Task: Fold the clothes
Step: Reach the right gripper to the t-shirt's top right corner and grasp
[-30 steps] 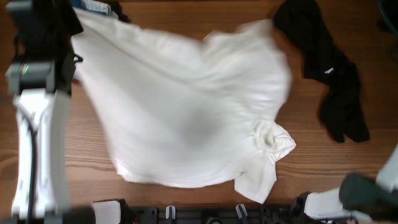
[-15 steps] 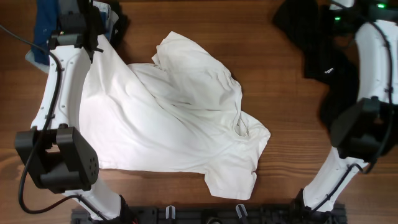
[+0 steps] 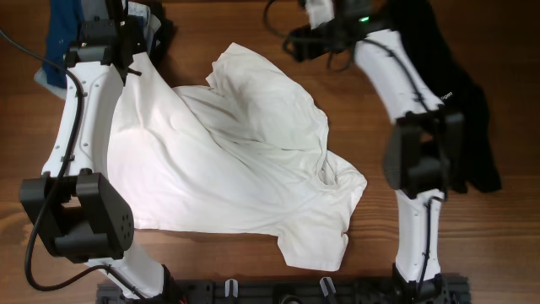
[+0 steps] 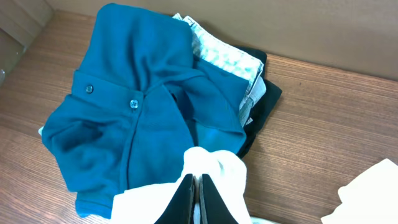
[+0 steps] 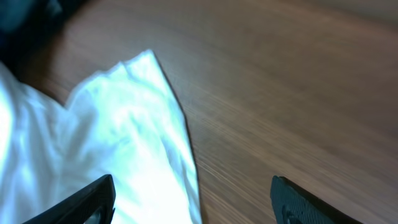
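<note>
The robot needs to stretch the white shirt for folding, so its right gripper will next grab the white shirt's far edge (image 3: pixel 237 51) (image 5: pixel 148 65), opposite the corner of the shirt that the left gripper pinches.
The white shirt (image 3: pixel 228 160) lies crumpled across the middle of the table, its right side bunched into folds. At the shirt's upper-left corner, my left gripper (image 3: pixel 135 66) is shut on the fabric. In the left wrist view the black jaws (image 4: pixel 198 196) pinch white cloth (image 4: pixel 217 171). Near the table's far edge, just right of the shirt's top corner, my right gripper (image 3: pixel 294 40) stands open. In the right wrist view its fingers (image 5: pixel 87 202) are wide apart above the shirt's edge (image 5: pixel 118 137) and bare wood, holding nothing.
A black garment (image 3: pixel 456 84) sprawls at the far right, under the right arm. At the far left lies a pile: a blue button shirt (image 4: pixel 137 99) over a pale patterned garment (image 4: pixel 227 59) and a black one (image 4: pixel 264 99).
The shirt's right side dropped from a lifted spread into bunched folds. My right arm swung across to the far middle and its gripper opened. The left gripper stays shut on the corner.
</note>
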Tool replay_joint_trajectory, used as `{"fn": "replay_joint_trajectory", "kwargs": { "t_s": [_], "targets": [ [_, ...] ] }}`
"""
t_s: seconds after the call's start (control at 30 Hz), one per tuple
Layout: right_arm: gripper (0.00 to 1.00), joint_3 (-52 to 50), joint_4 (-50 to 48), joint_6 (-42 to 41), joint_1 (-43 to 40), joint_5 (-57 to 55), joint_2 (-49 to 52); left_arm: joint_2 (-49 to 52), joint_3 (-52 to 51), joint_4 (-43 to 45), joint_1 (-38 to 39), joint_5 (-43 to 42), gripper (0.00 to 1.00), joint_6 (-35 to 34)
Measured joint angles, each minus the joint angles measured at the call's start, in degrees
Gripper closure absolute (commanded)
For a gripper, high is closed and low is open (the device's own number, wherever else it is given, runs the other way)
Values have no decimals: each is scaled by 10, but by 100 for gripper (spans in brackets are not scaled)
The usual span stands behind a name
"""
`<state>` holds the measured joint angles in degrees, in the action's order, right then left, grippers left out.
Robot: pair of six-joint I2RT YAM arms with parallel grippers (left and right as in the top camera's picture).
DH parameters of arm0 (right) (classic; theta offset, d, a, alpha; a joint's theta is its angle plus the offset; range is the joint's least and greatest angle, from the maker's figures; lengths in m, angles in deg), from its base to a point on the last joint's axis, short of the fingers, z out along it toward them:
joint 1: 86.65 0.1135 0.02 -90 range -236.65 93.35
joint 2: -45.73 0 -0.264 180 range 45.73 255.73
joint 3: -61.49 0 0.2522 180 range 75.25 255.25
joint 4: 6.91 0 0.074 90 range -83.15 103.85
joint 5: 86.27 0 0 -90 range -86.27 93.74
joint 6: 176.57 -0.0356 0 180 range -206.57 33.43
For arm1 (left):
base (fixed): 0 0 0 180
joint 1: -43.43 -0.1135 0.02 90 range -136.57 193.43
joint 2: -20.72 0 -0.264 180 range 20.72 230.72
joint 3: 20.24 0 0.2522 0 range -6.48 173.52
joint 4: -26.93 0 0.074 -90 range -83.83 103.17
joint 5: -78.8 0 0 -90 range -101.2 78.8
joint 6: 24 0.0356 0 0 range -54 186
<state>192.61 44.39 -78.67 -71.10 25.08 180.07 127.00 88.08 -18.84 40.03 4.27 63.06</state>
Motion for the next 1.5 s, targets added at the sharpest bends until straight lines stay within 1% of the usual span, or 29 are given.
{"fn": "replay_joint_trajectory", "kwargs": {
  "t_s": [0.1, 0.37, 0.7, 1.03, 1.33, 1.37, 1.43, 1.5],
  "targets": [
    [19, 0, -10, 5, 30, -24, 42, 0, 0, 0, 0, -2, 96, 0],
    [21, 0, -40, 15, 69, -48, 64, 0, 0, 0, 0, -4, 96, 0],
    [27, 0, -86, 16, 73, -56, 95, 0, 0, -9, 0, -4, 96, 0],
    [37, 0, -133, 10, 73, -76, 103, 0, 0, -12, 0, -4, 96, -2],
    [39, 1, -147, 10, 81, -86, 118, 0, 0, -13, 0, -4, 96, -2],
    [42, 1, -147, 10, 82, -87, 118, 0, 0, -13, 0, -4, 96, -2],
    [59, 2, -147, 11, 87, -89, 119, 0, 0, -13, 0, -4, 96, -2],
    [69, 2, -149, 12, 94, -90, 120, 0, 0, -13, 0, -4, 96, -2]
  ]
}}
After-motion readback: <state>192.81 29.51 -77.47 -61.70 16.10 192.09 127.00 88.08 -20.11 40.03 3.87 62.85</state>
